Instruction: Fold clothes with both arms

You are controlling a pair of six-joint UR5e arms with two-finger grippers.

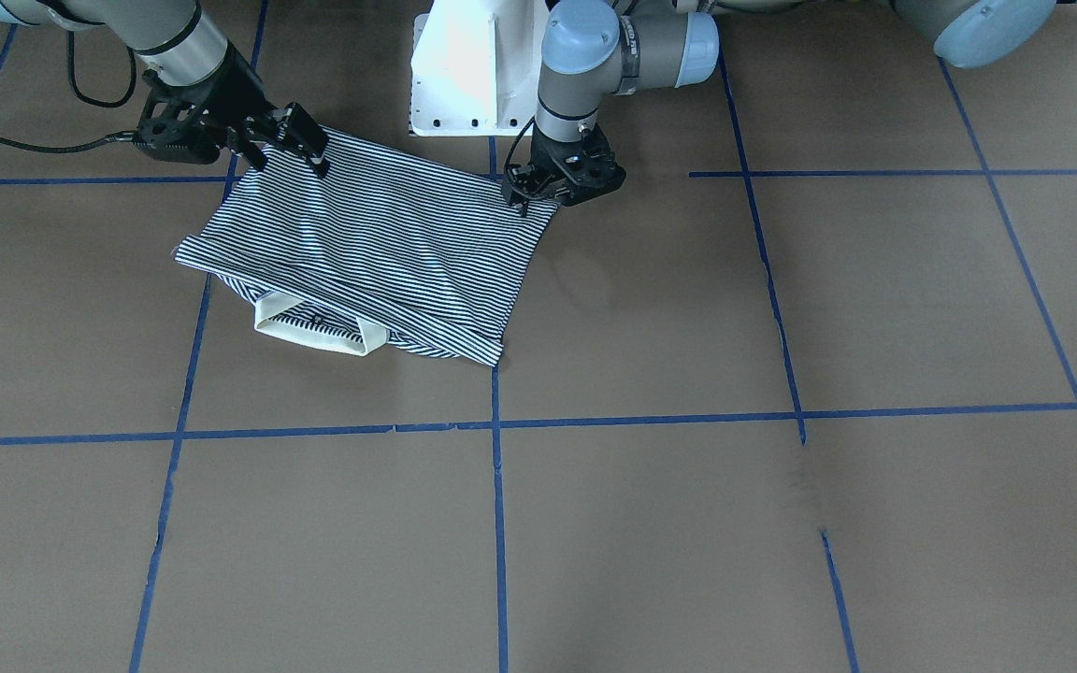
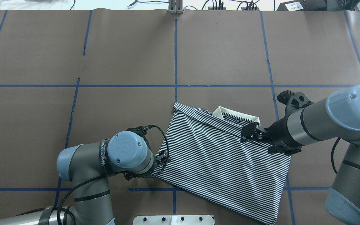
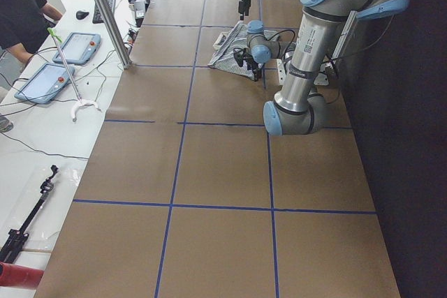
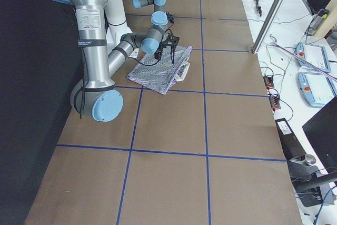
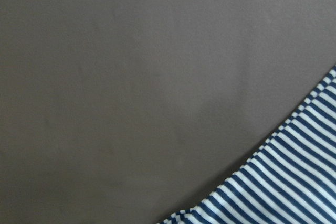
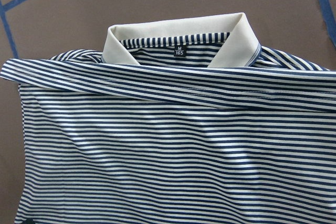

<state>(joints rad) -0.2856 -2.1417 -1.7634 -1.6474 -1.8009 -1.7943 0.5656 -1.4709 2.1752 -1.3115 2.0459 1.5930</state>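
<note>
My left gripper is still open at the striped shirt's corner (image 1: pixel 546 213). Its fingers need to close on the cloth there before the arm can pull the shirt.
The clothes are one navy-and-white striped polo shirt (image 1: pixel 380 252) (image 2: pixel 220 156), folded into a rough rectangle on the brown table. Its cream collar (image 1: pixel 314 332) (image 2: pixel 236 115) (image 6: pixel 173 32) sticks out at the far edge. My right gripper (image 1: pixel 291 140) (image 2: pixel 252 132) hovers well above the shirt's right side, fingers spread and holding nothing. My left gripper (image 1: pixel 518 194) (image 2: pixel 163 156) sits low at the shirt's near-left corner, and the cloth there is not yet clamped between its open fingers. The left wrist view shows only bare table and the striped shirt's edge (image 5: pixel 294 182).
The white pedestal base (image 1: pixel 473 75) (image 2: pixel 173 218) stands just behind the shirt. Blue tape lines (image 2: pixel 175 62) divide the table into squares. A side bench holds tablets (image 3: pixel 52 68), and a person (image 3: pixel 21 12) stands next to it.
</note>
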